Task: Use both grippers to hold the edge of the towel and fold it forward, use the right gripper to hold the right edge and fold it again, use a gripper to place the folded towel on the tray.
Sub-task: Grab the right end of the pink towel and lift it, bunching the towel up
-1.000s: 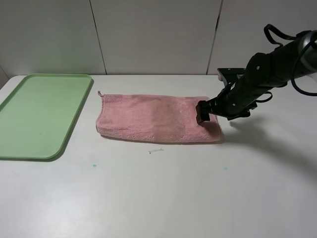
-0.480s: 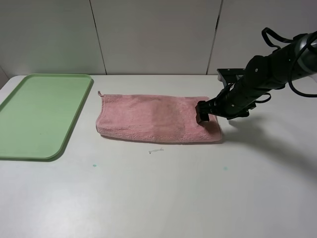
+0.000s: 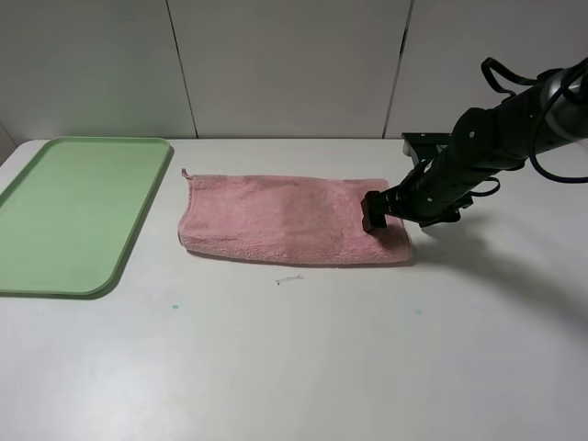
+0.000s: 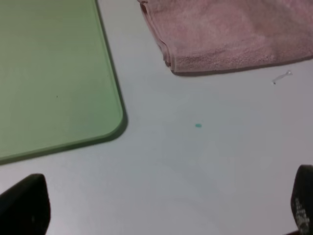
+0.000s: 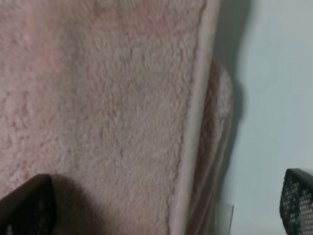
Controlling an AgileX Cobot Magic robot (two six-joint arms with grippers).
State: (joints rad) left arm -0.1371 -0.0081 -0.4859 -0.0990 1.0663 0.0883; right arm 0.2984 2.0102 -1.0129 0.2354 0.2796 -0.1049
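My right gripper should close on the pink towel (image 3: pixel 285 219), because its fingers are on both sides of the stitched edge (image 3: pixel 406 244), with one finger down at the cloth's surface.
The pink towel (image 3: pixel 285 219) lies folded into a long strip on the white table, its corner loop at the far left end. My right gripper (image 3: pixel 375 213) hangs low over the towel's right end, jaws open. In the right wrist view the stitched edge of the towel (image 5: pixel 195 122) runs between the two black fingertips (image 5: pixel 27 203), one over the cloth and the other over bare table. The light green tray (image 3: pixel 55 266) lies at the far left. My left gripper (image 4: pixel 164 208) is open over bare table near the tray (image 4: pixel 58 73) corner and the towel (image 4: pixel 225 34); the high view does not show it.
A small white scrap (image 3: pixel 289 279) lies just in front of the towel, and a teal speck (image 3: pixel 175 306) marks the table nearer the tray. A black bracket (image 3: pixel 423 141) is part of the right gripper. A panelled wall closes the back.
The right arm's upper links have shifted slightly left and down. Its gripper stays over the towel's right end, a touch lower. The towel and tray have not moved.
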